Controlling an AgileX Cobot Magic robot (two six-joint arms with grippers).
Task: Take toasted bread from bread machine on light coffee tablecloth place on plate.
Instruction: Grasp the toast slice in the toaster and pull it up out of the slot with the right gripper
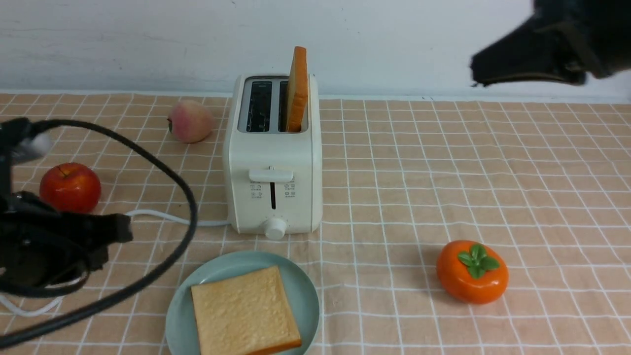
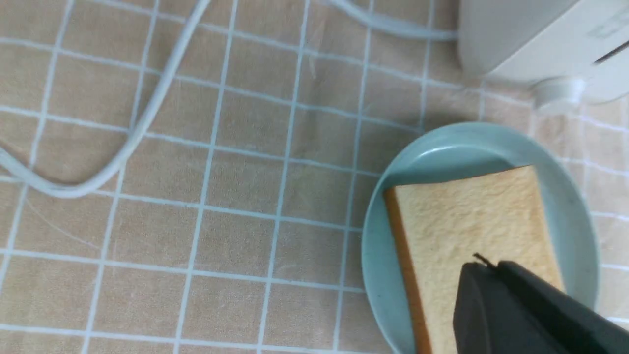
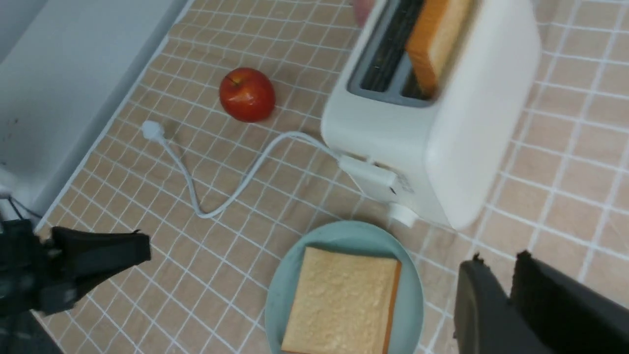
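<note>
My right gripper grabs the upright slice of toasted bread by its top end sticking out of the slot (image 1: pixel 298 71) next, to move the slice onto the plate.
The bread machine (image 1: pixel 273 162) stands mid-table on the tablecloth (image 1: pixel 419 162). One toasted bread slice (image 1: pixel 297 88) stands upright in its right slot; the left slot is empty. A second slice (image 1: pixel 244 313) lies flat on the plate (image 1: pixel 222 268) in front of the toaster. My left gripper (image 1: pixel 129 231) is shut and empty, left of the plate; in the left wrist view its tips (image 2: pixel 484 264) hover over the plated slice (image 2: pixel 471 216). My right gripper (image 1: pixel 473 69) is high at the far right, slightly open and empty (image 3: pixel 496 260).
A red apple (image 1: pixel 70 187) and a peach (image 1: pixel 191 121) lie left of the toaster. An orange persimmon (image 1: pixel 472 271) sits front right. The white cord (image 1: pixel 162 217) runs left from the toaster. A black cable (image 1: pixel 182 197) loops over my left arm.
</note>
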